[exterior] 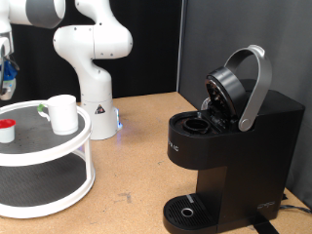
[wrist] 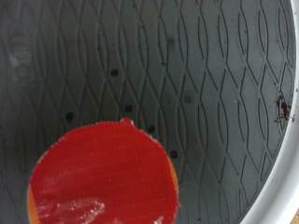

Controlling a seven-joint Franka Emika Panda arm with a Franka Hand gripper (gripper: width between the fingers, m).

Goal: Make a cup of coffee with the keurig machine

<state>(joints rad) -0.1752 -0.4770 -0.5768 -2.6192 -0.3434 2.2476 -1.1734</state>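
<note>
The robot's gripper isn't ready to close on the red-topped pod (exterior: 7,130) yet. It hangs above the pod on the stand's top level and would miss the pod now, so it needs to go lower first.
The white cup (exterior: 63,113) stands on the top tier of a round white stand (exterior: 86,136), at the exterior view's left. A small white red-topped pod (exterior: 7,130) sits on the same tier, left of the cup. The wrist view looks straight down on this pod (wrist: 103,173). My gripper (exterior: 6,73) is partly cut off at the left edge, above the pod; its fingers do not show in the wrist view. The black keurig machine (exterior: 239,146) stands at the right with its grey-handled lid (exterior: 255,88) raised and its pod chamber (exterior: 195,125) open. Its drip tray (exterior: 187,210) is bare.
The stand has two tiers lined with grey patterned mat (wrist: 149,56) and a white rim (wrist: 280,177). The arm's white base (exterior: 95,93) stands behind the stand. A wooden tabletop (exterior: 136,166) lies between stand and machine.
</note>
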